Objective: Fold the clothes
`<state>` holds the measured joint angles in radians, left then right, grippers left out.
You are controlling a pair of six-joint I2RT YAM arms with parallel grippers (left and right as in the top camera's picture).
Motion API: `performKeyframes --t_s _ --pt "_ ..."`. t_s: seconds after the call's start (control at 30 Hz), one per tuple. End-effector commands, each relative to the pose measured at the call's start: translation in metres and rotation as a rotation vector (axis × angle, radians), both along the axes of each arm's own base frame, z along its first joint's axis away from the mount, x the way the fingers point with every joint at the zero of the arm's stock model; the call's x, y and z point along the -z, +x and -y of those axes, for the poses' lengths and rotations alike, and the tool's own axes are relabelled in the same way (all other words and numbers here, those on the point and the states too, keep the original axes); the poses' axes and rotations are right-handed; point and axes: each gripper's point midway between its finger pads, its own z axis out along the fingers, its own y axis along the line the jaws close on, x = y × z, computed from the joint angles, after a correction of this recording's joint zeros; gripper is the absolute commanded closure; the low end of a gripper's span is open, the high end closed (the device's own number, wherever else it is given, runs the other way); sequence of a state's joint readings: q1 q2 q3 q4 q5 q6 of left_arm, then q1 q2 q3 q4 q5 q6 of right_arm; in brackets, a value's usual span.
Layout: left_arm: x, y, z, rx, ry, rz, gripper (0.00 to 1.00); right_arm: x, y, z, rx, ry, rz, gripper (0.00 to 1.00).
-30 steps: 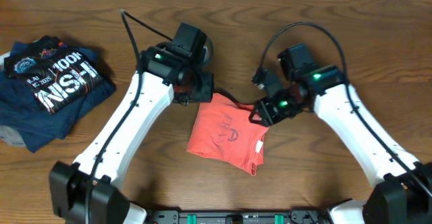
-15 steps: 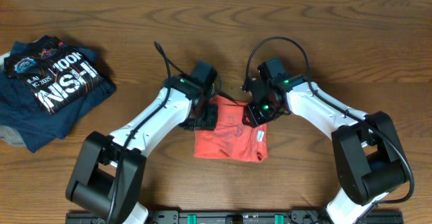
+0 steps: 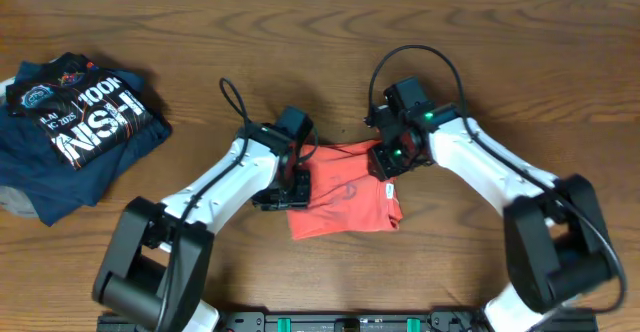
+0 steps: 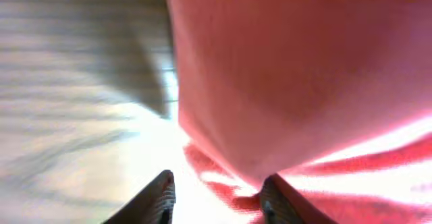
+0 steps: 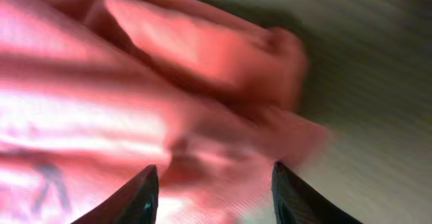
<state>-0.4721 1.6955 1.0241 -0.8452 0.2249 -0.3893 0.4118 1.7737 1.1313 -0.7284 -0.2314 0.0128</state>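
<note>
I next need to take the folded coral-red T-shirt with my left gripper by its edge facing the navy stack [image 3: 303, 198] [image 4: 210, 173], so I can lay the shirt there folded.
The coral-red T-shirt [image 3: 345, 200] lies folded into a small bundle on the wooden table between my two arms; faint lettering shows through its top. My left gripper [image 3: 293, 186] is low at the shirt's left edge, and my right gripper [image 3: 386, 159] is at its upper right corner. In the left wrist view the jaws [image 4: 216, 181] are open, with the shirt's edge [image 4: 290, 82] against the right finger. In the right wrist view the jaws [image 5: 214, 177] are part open over bunched red cloth [image 5: 155, 89].
A stack of folded navy shirts with white lettering [image 3: 75, 122] lies at the far left of the table. Black cables loop above both wrists. Bare wood [image 3: 560, 62] surrounds the red shirt.
Both grippers have come in onto the shirt. The shirt is now a smaller bundle, its lower edge swung slightly right. My left gripper has slid down along the left edge.
</note>
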Motion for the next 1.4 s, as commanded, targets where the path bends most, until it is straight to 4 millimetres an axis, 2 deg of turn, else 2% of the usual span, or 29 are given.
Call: performKeyframes --t_s 0.0,0.03,0.1,0.23,0.33,0.47,0.67,0.7,0.8,0.83,0.9,0.97,1.0,1.07,1.2,1.3,1.37 --pt "-0.037 0.041 -0.009 -0.025 0.008 0.202 0.35 -0.051 0.013 0.009 0.018 0.005 0.135 0.44" --pt "-0.044 0.052 -0.006 -0.006 -0.016 0.261 0.28 -0.058 0.007 0.007 0.010 0.023 0.133 0.43" --pt "-0.051 0.069 -0.004 0.012 -0.043 0.335 0.23 -0.066 -0.004 0.001 -0.011 0.056 0.114 0.41" --pt "-0.043 0.083 -0.011 -0.023 -0.043 0.346 0.19 -0.063 -0.025 -0.015 -0.062 0.092 0.045 0.42" --pt "-0.028 0.082 -0.010 -0.038 -0.071 0.288 0.17 -0.049 -0.039 -0.024 -0.102 0.077 0.003 0.41" --pt "-0.010 0.074 0.006 -0.024 -0.162 0.196 0.16 -0.024 -0.052 -0.027 -0.128 0.049 -0.054 0.43" --pt "0.008 0.069 0.038 0.086 -0.330 0.135 0.15 0.003 -0.054 -0.023 -0.105 0.007 -0.115 0.44" --pt "0.010 0.069 0.041 0.099 -0.348 0.132 0.17 0.006 -0.055 -0.023 -0.105 0.002 -0.124 0.44" --pt "0.012 0.071 0.043 0.123 -0.358 0.140 0.33 0.012 -0.057 -0.022 -0.105 -0.008 -0.143 0.45" --pt "0.012 0.071 0.043 0.135 -0.360 0.145 0.44 0.013 -0.057 -0.021 -0.103 -0.013 -0.144 0.45" --pt "0.012 0.071 0.044 0.160 -0.364 0.155 0.71 0.014 -0.055 -0.018 -0.100 -0.030 -0.135 0.47" --pt "0.012 0.071 0.043 0.176 -0.364 0.157 0.88 0.015 -0.054 -0.014 -0.095 -0.048 -0.132 0.50" --pt "0.011 0.070 0.043 0.179 -0.364 0.158 0.94 0.015 -0.053 -0.011 -0.082 -0.062 -0.132 0.50" --pt "0.007 0.072 0.041 0.180 -0.365 0.168 0.94 0.016 -0.052 -0.004 -0.046 -0.094 -0.132 0.50" --pt "-0.015 0.090 0.013 0.122 -0.302 0.232 0.94 0.011 -0.045 0.014 0.029 -0.135 -0.133 0.53" --pt "-0.046 0.112 -0.032 0.026 -0.206 0.309 0.94 0.000 -0.039 0.026 0.076 -0.123 -0.118 0.53" --pt "-0.073 0.131 -0.071 -0.055 -0.127 0.391 0.94 -0.010 -0.034 0.036 0.111 -0.110 -0.097 0.53"
